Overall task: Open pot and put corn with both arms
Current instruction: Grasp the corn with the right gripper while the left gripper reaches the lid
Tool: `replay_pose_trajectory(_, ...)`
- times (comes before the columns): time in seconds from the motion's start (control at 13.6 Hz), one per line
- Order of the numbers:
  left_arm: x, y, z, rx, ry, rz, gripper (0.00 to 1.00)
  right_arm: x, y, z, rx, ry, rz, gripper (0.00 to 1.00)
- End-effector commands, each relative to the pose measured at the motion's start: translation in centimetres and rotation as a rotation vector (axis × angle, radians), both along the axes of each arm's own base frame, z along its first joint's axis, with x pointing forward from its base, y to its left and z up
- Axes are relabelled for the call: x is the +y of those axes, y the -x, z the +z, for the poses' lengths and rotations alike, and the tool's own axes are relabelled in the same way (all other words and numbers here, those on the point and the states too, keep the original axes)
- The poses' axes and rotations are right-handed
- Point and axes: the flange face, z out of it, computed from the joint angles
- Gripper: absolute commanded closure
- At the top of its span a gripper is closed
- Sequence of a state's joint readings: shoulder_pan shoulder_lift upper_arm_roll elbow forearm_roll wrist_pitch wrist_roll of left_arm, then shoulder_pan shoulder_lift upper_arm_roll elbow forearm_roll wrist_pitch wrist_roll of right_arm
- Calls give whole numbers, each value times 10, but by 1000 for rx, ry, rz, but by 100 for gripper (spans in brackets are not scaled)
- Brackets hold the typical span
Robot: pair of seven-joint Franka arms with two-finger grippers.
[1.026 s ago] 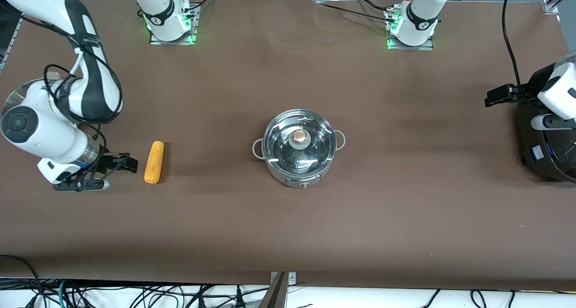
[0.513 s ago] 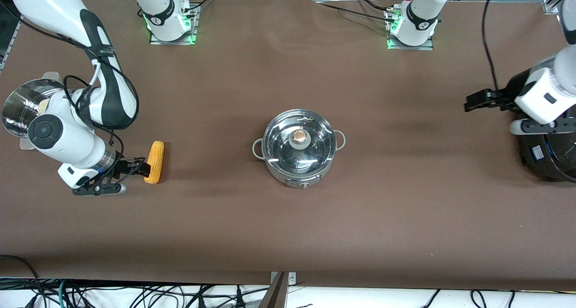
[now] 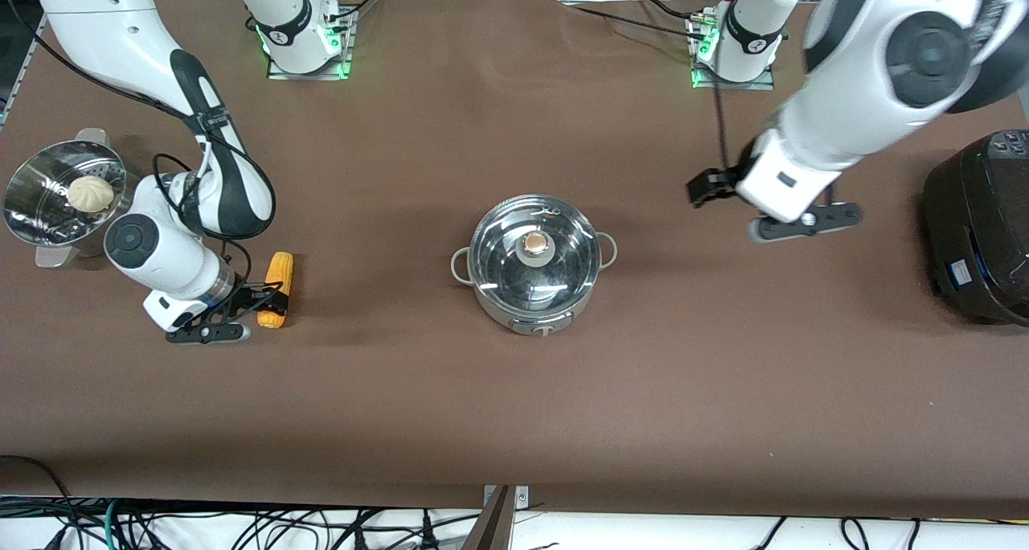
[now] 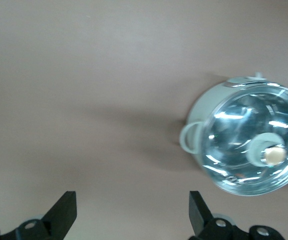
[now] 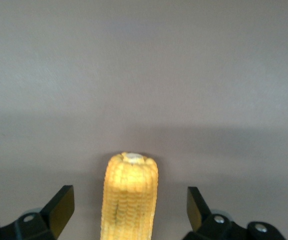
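My left gripper grips the glass lid by its knob (image 3: 535, 242) next, to open the pot for the corn (image 3: 280, 270).
The steel pot (image 3: 534, 272) stands mid-table with its glass lid (image 3: 555, 264) on, and it also shows in the left wrist view (image 4: 251, 145). The yellow corn (image 3: 280, 270) lies on the table toward the right arm's end. My right gripper (image 3: 259, 299) is low at the corn and open. In the right wrist view the corn (image 5: 130, 197) lies between the spread fingers (image 5: 61, 207), untouched. My left gripper (image 3: 698, 190) is open and empty in the air over bare table, between the pot and the black cooker; in the left wrist view its fingers (image 4: 66, 210) are wide apart.
A perforated steel steamer (image 3: 32, 212) holding a bun (image 3: 90, 193) stands at the right arm's end of the table. A large black cooker (image 3: 977, 228) stands at the left arm's end. Cables hang along the table's near edge.
My right gripper has slid toward the corn and now straddles it. My left arm has swung from over the cooker toward the pot.
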State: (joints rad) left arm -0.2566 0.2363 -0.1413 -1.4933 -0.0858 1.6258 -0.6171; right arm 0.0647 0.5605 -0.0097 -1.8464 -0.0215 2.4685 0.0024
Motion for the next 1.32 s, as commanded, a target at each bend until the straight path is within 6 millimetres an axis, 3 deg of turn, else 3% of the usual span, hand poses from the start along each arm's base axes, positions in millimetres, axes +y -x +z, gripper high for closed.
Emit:
replay_pose_trajectory(0.0, -43, 1, -25, 11, 12, 57, 1, -4, 11, -4, 7, -10, -21, 0)
replay_pose_trajectory(0.15, -70, -3, -48, -5, 35, 61, 1, -4, 16, -10, 20, -9, -21, 0)
replay_pose_trajectory(0.37, -128, 1, -90, -38, 61, 85, 1, -4, 20, -15, 34, -8, -21, 0)
replay_pose_trajectory(0.66, -189, -4, -120, -62, 71, 84, 1, -4, 23, -22, 51, -7, -22, 0)
replay_pose_trajectory(0.95, -225, 8, -159, -84, -17, 78, 1, -4, 26, -28, 65, -6, -22, 0)
replay_pose_trajectory(1.03, -229, 9, -167, -91, -35, 72, 6, -4, 27, -29, 66, -6, -22, 0)
replay_pose_trajectory(1.25, -236, 6, -166, -114, -39, 63, 11, -5, 30, -34, 77, -5, -20, 0)
